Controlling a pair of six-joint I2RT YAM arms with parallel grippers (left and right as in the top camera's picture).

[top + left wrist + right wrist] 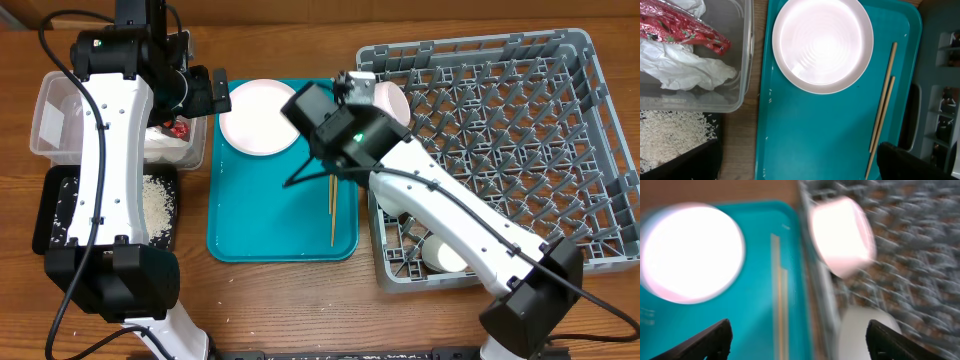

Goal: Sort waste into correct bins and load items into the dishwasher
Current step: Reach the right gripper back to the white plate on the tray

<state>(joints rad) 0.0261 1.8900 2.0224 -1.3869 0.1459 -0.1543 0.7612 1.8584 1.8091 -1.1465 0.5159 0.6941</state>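
Note:
My right gripper will next grab the larger white plate's rim [295, 133] on the side of the chopsticks. The opposite edge of the plate stays free to go into the dish rack [500, 150].
The larger white plate [258, 116] lies on the teal tray [280, 240], with two chopsticks [332, 205] beside it to the right. A white bowl [392, 100] leans in the grey dish rack [500, 150]. A pale bowl [445, 255] sits at the rack's near left corner. My right gripper [315, 172] hangs open and empty over the chopsticks [780, 305]; its view is blurred. My left gripper [205, 92] is open and empty between the clear tub [60, 115] and the plate [822, 45]. The napkin [685, 70] and red wrapper [680, 30] lie in the tub. Rice [670, 137] lies in the black tray [60, 210]. The cup is in the rack's far left corner.
The tub and the black tray stand one behind the other at the table's left edge. The teal tray fills the middle and the rack fills the right side. A few rice grains [770, 97] lie on the teal tray's left rim.

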